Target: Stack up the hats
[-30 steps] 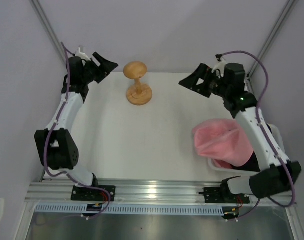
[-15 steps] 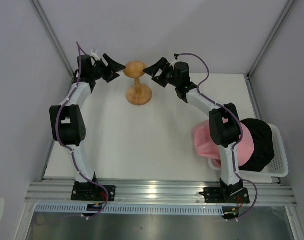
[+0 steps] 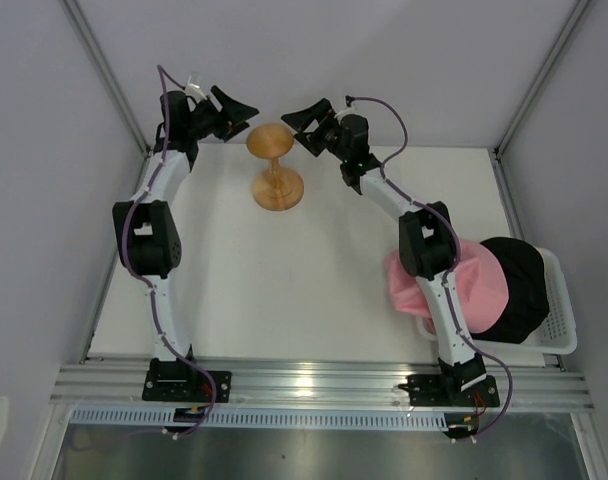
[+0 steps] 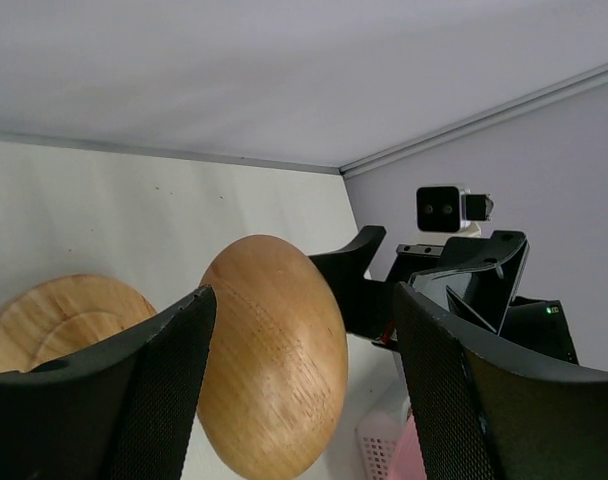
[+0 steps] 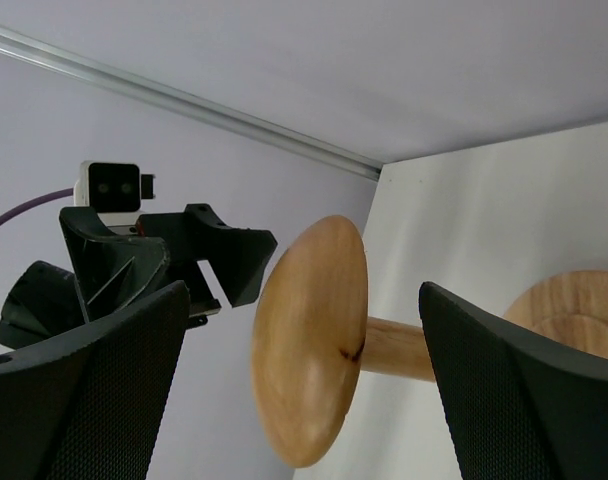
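My right gripper grabs the wooden stand by its round top [image 3: 286, 139] [image 5: 305, 405] next, at the top's edge opposite my left gripper, to bring the stand closer to me for stacking hats.
A pink hat [image 3: 439, 282] and a black hat [image 3: 519, 285] lie bunched together in the white basket [image 3: 562, 305] at the right edge. Neither gripper is near them. Both arms reach to the back of the table and face each other across the round top of the wooden stand [image 3: 271, 139]. My left gripper [image 3: 240, 108] is open just left of that top, and my right gripper [image 3: 296, 115] is open just right of it. In the left wrist view the stand top [image 4: 274, 370] shows between the fingers of the left gripper [image 4: 304, 300]. In the right wrist view the right gripper [image 5: 304, 290] frames the stand top [image 5: 314, 340] edge-on.
The stand's base [image 3: 278, 191] rests on the white table [image 3: 264, 290] near the back wall. Grey walls close in on the left, back and right. The basket overhangs the table's right side.
The right arm swung from the right side to the back middle, uncovering the black hat. The left gripper moved right and toward the back wall, and its jaws narrowed slightly.
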